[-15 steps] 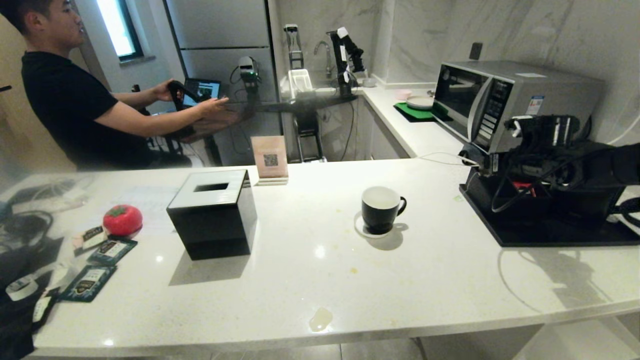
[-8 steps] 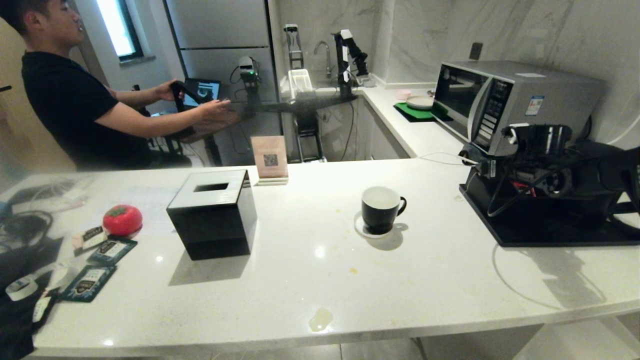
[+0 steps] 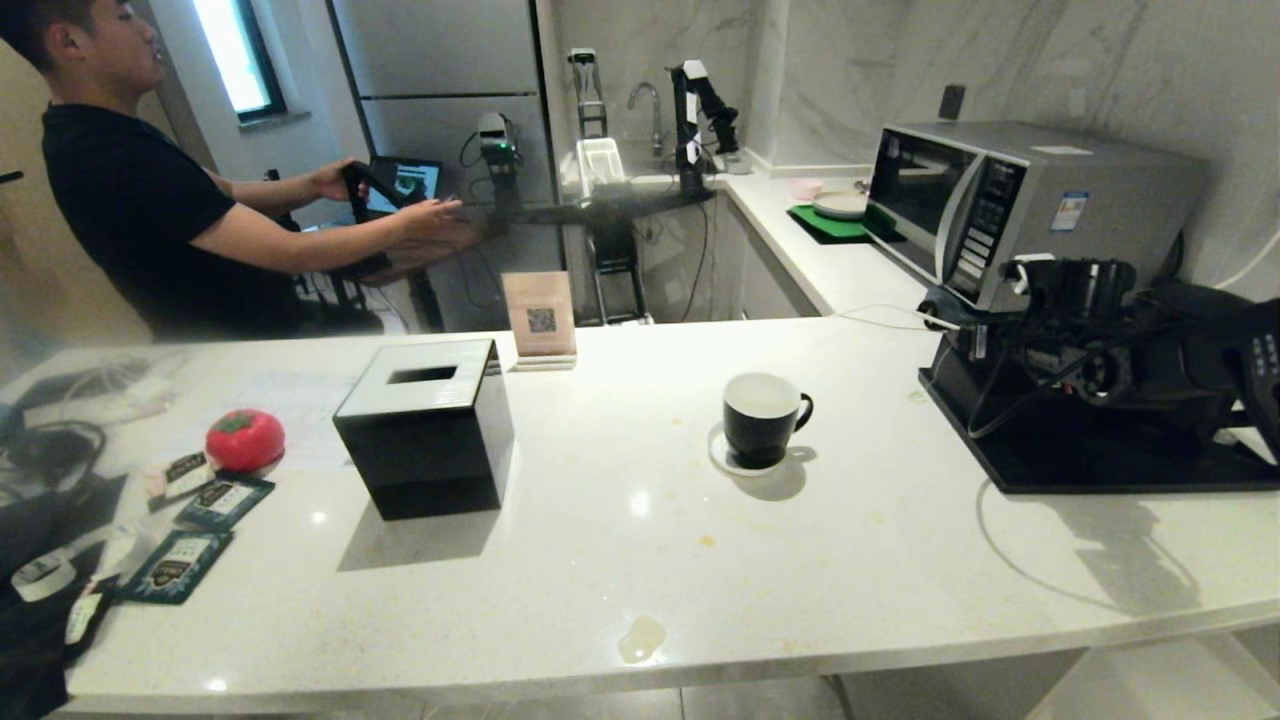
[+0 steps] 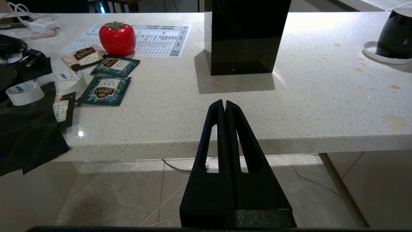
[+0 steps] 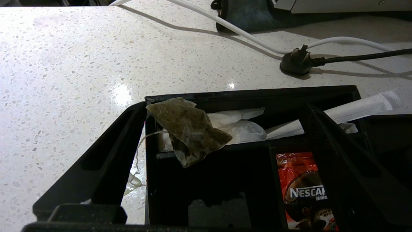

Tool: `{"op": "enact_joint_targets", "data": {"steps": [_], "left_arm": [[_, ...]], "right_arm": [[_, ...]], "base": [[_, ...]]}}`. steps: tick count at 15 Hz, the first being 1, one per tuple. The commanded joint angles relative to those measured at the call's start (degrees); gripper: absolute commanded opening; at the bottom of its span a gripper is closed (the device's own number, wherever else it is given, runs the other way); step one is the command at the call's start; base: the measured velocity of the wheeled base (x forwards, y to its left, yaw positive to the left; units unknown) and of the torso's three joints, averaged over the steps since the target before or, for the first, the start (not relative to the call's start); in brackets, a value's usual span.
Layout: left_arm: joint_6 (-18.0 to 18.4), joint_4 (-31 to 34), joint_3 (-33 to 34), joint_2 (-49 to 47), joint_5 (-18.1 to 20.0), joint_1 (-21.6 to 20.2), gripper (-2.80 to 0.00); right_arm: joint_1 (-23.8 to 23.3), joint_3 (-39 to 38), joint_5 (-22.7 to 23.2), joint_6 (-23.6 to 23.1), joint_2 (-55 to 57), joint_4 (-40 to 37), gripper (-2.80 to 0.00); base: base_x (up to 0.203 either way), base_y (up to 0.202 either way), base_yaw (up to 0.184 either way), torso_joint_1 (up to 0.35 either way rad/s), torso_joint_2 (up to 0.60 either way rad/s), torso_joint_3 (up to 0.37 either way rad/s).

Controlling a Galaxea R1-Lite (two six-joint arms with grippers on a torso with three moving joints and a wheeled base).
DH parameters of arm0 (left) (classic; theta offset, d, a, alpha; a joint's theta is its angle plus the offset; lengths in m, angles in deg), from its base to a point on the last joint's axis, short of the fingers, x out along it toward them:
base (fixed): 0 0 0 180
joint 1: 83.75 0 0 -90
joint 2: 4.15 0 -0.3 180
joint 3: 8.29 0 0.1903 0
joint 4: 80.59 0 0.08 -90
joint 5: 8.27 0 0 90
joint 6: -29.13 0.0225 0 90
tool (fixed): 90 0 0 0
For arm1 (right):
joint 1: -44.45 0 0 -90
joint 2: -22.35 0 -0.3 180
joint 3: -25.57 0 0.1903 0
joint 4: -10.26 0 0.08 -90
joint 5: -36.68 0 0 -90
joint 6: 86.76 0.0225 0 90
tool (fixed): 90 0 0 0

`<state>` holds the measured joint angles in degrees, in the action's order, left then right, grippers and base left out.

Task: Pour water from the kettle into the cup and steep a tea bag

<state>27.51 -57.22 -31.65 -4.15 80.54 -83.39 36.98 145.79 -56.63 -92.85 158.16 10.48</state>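
My right gripper's fingers reach down to the tray's rim (image 5: 251, 92) on either side of the tea bag (image 5: 188, 129), so it is time to close now and catch the bag.
The black cup (image 3: 760, 418) with a white inside stands upright on a white coaster mid-counter, also seen at the edge of the left wrist view (image 4: 395, 32). A brownish tea bag (image 5: 188, 129) lies draped over a rim of the black organizer tray (image 3: 1050, 470), and its string hangs outside the tray. My right gripper (image 5: 223, 108) is open just above that tray, its fingers (image 5: 96, 161) standing on either side of the tea bag without touching it. My left gripper (image 4: 224, 103) is shut and empty at the counter's front edge. The kettle is out of view.
A black tissue box (image 3: 425, 430) stands left of centre, with a red tomato (image 3: 245, 438) and tea sachets (image 3: 180, 565) further left. The microwave (image 3: 1010, 200) is behind the tray. A Nescafé sachet (image 5: 302, 190) and white packets (image 5: 244, 129) lie inside the tray. A plug (image 5: 296, 62) lies beyond. A person sits at back left.
My right arm has sunk lower over the black tray. The cup, tissue box and left gripper have not moved.
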Motion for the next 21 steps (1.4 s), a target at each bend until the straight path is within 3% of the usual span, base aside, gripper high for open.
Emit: {"op": "enact_joint_targets", "data": {"steps": [1, 6, 7, 21], "left_arm": [[-0.05, 0.00, 0.00, -0.09, -0.05, 0.00, -2.80], [-0.05, 0.00, 0.00, -0.09, -0.05, 0.00, -2.80], [-0.05, 0.00, 0.00, -0.09, -0.05, 0.00, -2.80], [-0.05, 0.00, 0.00, -0.09, -0.05, 0.00, -2.80]], "right_arm": [[-0.01, 0.00, -0.04, -0.15, 0.34, 0.23, 0.00], [-0.01, -0.09, -0.04, -0.24, 0.43, 0.23, 0.00], [-0.01, -0.16, -0.04, -0.24, 0.43, 0.23, -2.80], [-0.01, -0.58, 0.14, -0.15, -0.98, 0.58, -2.80]], "base": [[0.000, 0.000, 0.000, 0.000, 0.00, 0.000], [0.000, 0.000, 0.000, 0.000, 0.00, 0.000], [0.000, 0.000, 0.000, 0.000, 0.00, 0.000], [0.000, 0.000, 0.000, 0.000, 0.00, 0.000]]}}
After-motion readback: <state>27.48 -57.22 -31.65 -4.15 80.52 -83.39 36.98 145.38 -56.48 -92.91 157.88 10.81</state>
